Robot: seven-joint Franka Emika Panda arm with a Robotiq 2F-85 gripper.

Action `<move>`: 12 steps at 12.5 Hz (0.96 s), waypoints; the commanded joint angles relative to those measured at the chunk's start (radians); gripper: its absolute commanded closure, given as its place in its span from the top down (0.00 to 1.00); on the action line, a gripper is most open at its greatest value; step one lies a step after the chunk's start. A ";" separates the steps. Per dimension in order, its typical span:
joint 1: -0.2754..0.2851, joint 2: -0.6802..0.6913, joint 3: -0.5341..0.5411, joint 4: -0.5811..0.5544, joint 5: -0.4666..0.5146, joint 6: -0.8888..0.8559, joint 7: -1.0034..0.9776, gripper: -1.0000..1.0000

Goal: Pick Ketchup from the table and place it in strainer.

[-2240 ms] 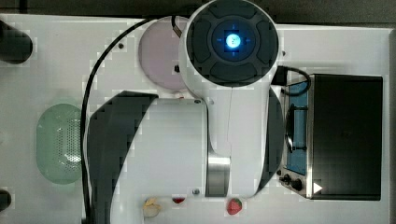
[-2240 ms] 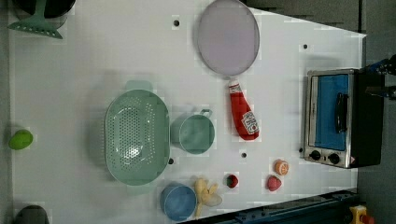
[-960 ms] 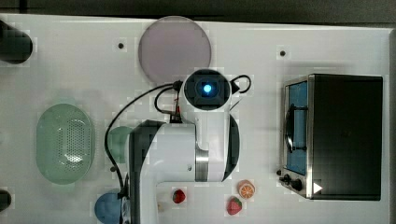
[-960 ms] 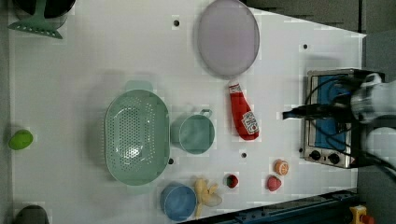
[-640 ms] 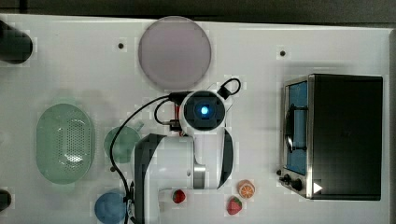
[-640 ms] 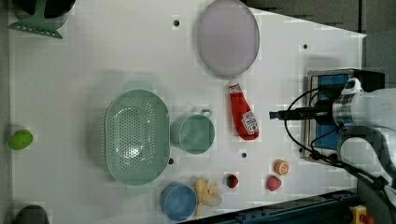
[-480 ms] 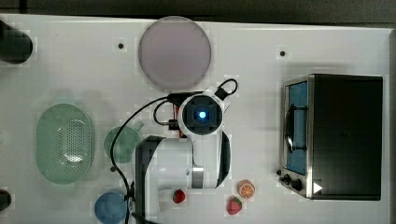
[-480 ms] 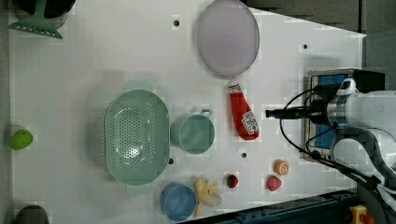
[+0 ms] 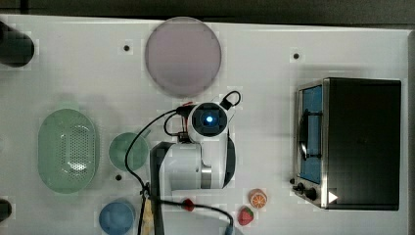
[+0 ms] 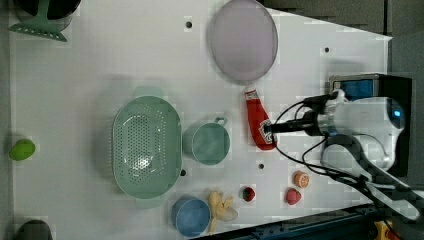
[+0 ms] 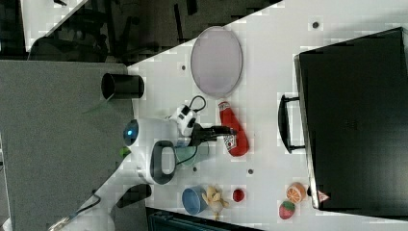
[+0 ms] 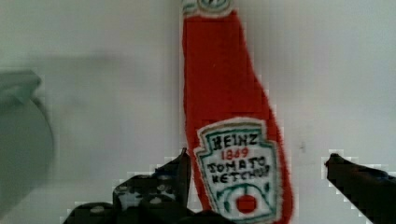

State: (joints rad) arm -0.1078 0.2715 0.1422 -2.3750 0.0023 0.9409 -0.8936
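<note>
The ketchup should go in the strainer (image 10: 146, 145), so my gripper should next pick up the ketchup by its labeled lower end (image 10: 264, 134).
The ketchup (image 10: 256, 117) is a red bottle lying flat on the white table, with its white cap toward the lilac plate; it also shows in the right view (image 11: 234, 132). In the wrist view the ketchup (image 12: 225, 93) lies lengthwise with its label between my two fingers. My gripper (image 12: 258, 163) is open, one finger on each side of the label end, and shows at the bottle's lower half in the left view (image 10: 267, 129). The mint-green strainer (image 10: 146, 145) stands empty beyond the green cup, on the top view's left (image 9: 68, 149). The arm covers the ketchup in the top view.
A green cup (image 10: 210, 144) stands between strainer and ketchup. A lilac plate (image 9: 182, 56) lies near the cap. A toaster oven (image 9: 357, 142) is on the top view's right. A blue cup (image 9: 116, 217), a banana (image 10: 220, 205), a strawberry (image 9: 246, 215) and an orange slice (image 9: 257, 198) line the near edge.
The arm has travelled across the left view toward the ketchup and lowered, so the fingers now stand on either side of the label. The jaws stayed open. The ketchup has not moved.
</note>
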 commanded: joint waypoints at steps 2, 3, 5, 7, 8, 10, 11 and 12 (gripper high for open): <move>-0.004 0.069 0.000 -0.009 0.009 0.103 -0.042 1.00; -0.004 0.084 -0.002 -0.010 0.009 0.120 -0.043 1.00; -0.004 0.094 -0.005 -0.011 0.009 0.130 -0.043 0.96; -0.004 0.093 -0.007 -0.009 0.009 0.130 -0.043 0.71; -0.004 0.087 -0.005 -0.006 0.009 0.127 -0.043 0.62; -0.004 0.051 -0.003 0.010 0.009 0.111 -0.041 0.62; -0.004 0.019 -0.004 0.016 0.009 0.078 -0.041 0.62; -0.004 -0.023 -0.003 0.022 0.009 0.025 -0.041 0.62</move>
State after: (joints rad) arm -0.1033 0.2996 0.1379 -2.4102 0.0062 0.9751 -0.9009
